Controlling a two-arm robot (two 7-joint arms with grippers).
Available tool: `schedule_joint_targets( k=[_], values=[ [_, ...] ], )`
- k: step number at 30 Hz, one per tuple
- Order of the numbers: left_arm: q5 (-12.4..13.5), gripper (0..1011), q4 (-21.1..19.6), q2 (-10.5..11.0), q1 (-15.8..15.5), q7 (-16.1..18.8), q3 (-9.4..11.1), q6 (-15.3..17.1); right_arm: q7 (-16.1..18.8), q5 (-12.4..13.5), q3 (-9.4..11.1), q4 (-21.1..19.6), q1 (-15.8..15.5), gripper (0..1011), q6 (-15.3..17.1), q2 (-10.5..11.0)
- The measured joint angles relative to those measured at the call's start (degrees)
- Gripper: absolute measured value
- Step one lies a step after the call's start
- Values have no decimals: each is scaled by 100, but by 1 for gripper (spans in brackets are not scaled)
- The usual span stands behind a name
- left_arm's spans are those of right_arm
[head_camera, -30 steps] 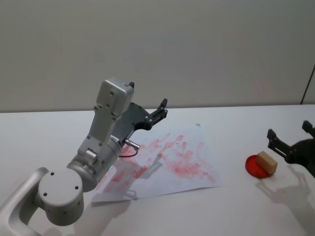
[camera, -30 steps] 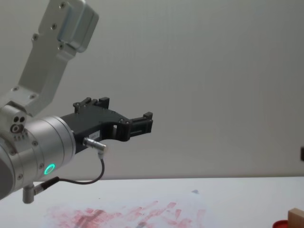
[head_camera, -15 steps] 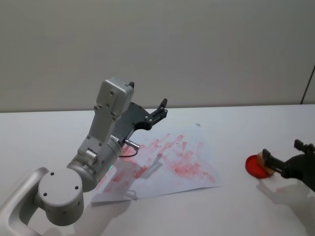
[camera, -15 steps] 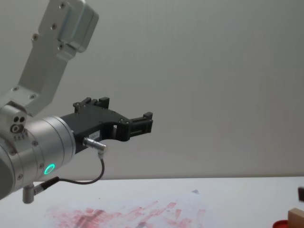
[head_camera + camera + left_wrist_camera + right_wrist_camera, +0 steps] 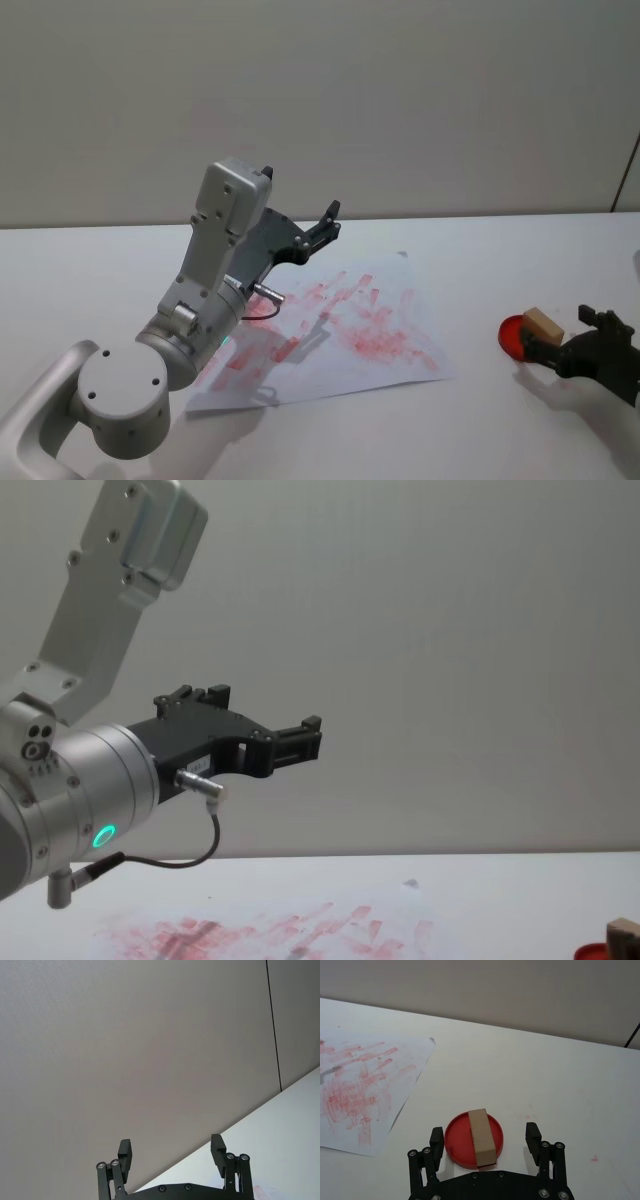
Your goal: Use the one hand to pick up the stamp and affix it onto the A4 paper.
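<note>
The stamp's bottom rests on the red ink pad (image 5: pixel 459 1142), so my right gripper should next grab the stamp by its long wooden sides above the ink.
The stamp (image 5: pixel 481 1135), a small light-brown wooden block, lies on a flat round red ink pad (image 5: pixel 457 1142) at the table's right; the head view shows this stamp (image 5: pixel 543 323) too. My right gripper (image 5: pixel 484 1136) is open and low at the stamp, one finger on each side and apart from it. That right gripper (image 5: pixel 558 333) comes in from the right edge in the head view. The A4 paper (image 5: pixel 345 330), white with smeared red marks, lies mid-table. My left gripper (image 5: pixel 325 222) hangs open in the air above the paper's far left part, holding nothing.
The raised left arm (image 5: pixel 215 270) stands over the left part of the paper. Bare white tabletop (image 5: pixel 530 1080) lies between the paper's edge and the ink pad. A plain wall (image 5: pixel 400 100) runs behind the table.
My right gripper has come down and in toward the stamp, and its open fingers now stand on either side of the block. The left arm has not moved.
</note>
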Motion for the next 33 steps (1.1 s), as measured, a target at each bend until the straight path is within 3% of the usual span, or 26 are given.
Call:
schedule_joint_targets(
  k=[5,9,19,28,33],
  values=[
    [0,1001,0,0,0,0,0,0,43,-79,-29,97,76,994,67,-37],
    [0,1001,0,0,0,0,0,0,76,-135,-51,168,129,922,110,-62],
    [0,1001,0,0,0,0,0,0,114,-201,-77,257,193,634,166,-93],
    [0,1001,0,0,0,0,0,0,126,-229,-87,292,219,311,192,-105],
    [0,1001,0,0,0,0,0,0,132,-236,-90,299,225,216,194,-108]
  ],
)
